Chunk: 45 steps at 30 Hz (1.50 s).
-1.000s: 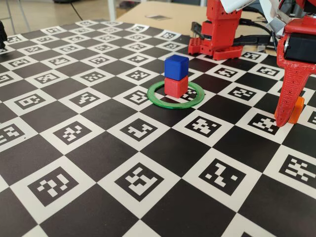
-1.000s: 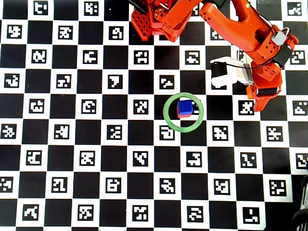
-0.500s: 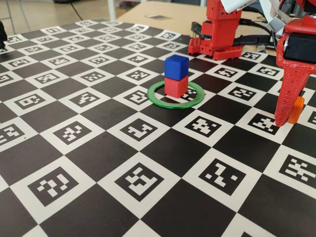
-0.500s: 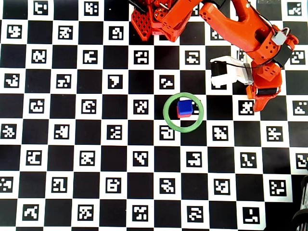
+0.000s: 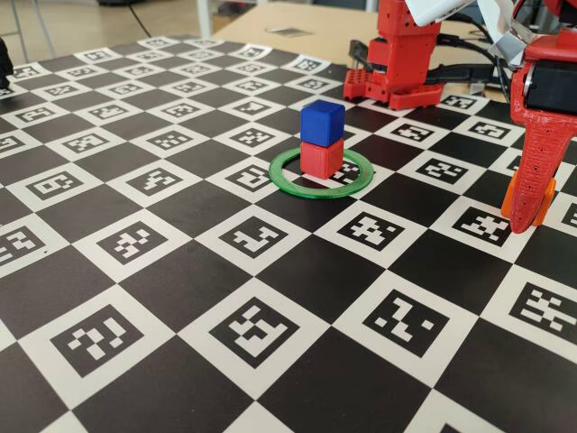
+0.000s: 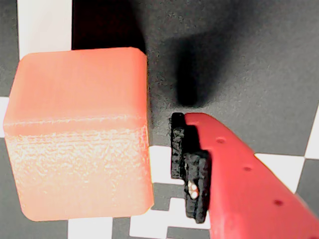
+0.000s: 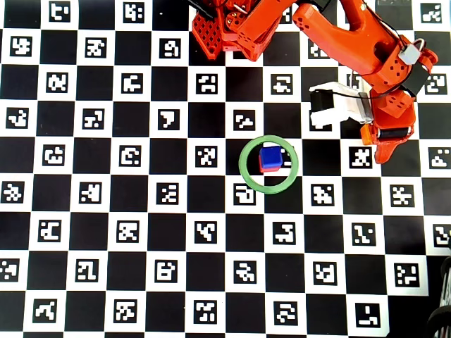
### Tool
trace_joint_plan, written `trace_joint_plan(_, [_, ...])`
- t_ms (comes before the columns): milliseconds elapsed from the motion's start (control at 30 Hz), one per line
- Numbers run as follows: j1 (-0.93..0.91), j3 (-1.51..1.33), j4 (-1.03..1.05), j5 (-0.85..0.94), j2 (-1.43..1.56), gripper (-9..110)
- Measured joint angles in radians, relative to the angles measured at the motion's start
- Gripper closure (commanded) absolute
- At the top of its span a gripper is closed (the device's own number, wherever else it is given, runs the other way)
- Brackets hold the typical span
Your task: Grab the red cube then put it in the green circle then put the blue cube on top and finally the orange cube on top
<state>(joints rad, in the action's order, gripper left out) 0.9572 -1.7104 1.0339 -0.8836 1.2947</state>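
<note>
My gripper grabs the orange cube [image 5: 517, 200] by its opposite sides next, to finish the stack on the blue cube [image 5: 322, 121].
The red cube [image 5: 320, 160] sits inside the green circle [image 5: 297, 188] with the blue cube [image 5: 322, 121] stacked squarely on it; from overhead the blue cube [image 7: 270, 155] hides almost all of the red one within the green circle [image 7: 244, 164]. The orange cube [image 5: 517, 200] rests on the mat at the right, partly behind my red finger. In the wrist view the orange cube [image 6: 79, 134] fills the left, and a narrow gap separates it from the black-padded finger [image 6: 192, 174]. My gripper [image 5: 527, 215] [image 6: 99, 164] [image 7: 377, 144] is lowered around this cube and open; its other finger is out of view.
The arm's red base [image 5: 397, 63] [image 7: 225, 32] stands at the back of the checkered marker mat [image 5: 261, 325]. A white camera mount [image 7: 330, 105] sticks out from the wrist toward the stack. A dark object [image 7: 442, 310] shows at the lower right edge.
The gripper has shifted slightly to the right in the fixed view, so the orange cube now shows on the finger's left side rather than only its right. The stack has not moved.
</note>
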Motion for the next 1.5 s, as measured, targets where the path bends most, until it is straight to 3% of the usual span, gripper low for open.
trace_joint_plan(333, [0.0, 0.0, -0.002, -0.035, 0.0, 91])
trace_joint_plan(833, [-0.002, 0.037, 0.037, -0.021, 0.0, 95])
trace_joint_plan(1133, [-0.114, 0.319, 0.331, 0.081, -0.002, 95])
trace_joint_plan(1367, [-0.293, 0.589, 0.664, 0.295, -0.002, 97])
trace_joint_plan(1500, [-0.397, 0.609, 0.703, 0.385, 0.029, 97])
